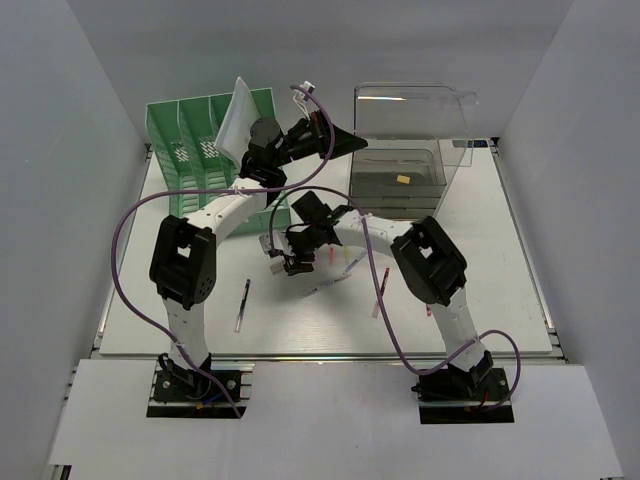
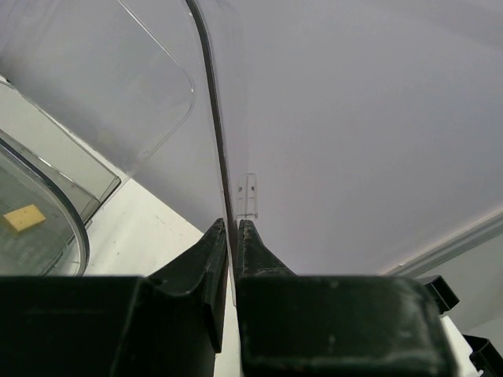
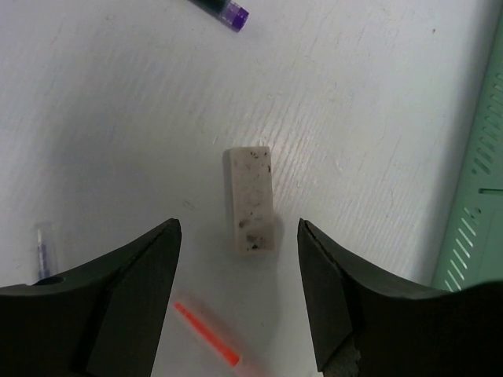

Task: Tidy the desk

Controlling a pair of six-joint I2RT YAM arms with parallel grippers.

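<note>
The white eraser [image 3: 251, 200] should next be grabbed by my right gripper at its end near the orange-red pen, so its other end stays free to enter the clear box.
The white desk [image 1: 480, 300] carries scattered stationery. At the back of the desk my left gripper [image 1: 345, 140] is shut on the edge of the clear plastic box's raised clear panel [image 2: 157, 86], which is pinched between its fingers [image 2: 233, 225]. A small yellow piece [image 2: 22, 217] lies inside the box. My right gripper [image 3: 239, 226] hangs open just above the desk near its middle [image 1: 283, 262]. A dirty white eraser [image 3: 251, 200] lies flat between and just ahead of its fingertips, untouched. An orange-red pen [image 3: 208, 334] lies below the eraser.
A green slotted file rack [image 1: 190, 150] with a white sheet [image 1: 235, 115] stands at the back left. The clear box [image 1: 410, 150] stands at the back right. A purple pen [image 1: 242, 305] and several other pens [image 1: 325, 287] lie near the front. A purple-capped pen [image 3: 224, 9] lies beyond the eraser.
</note>
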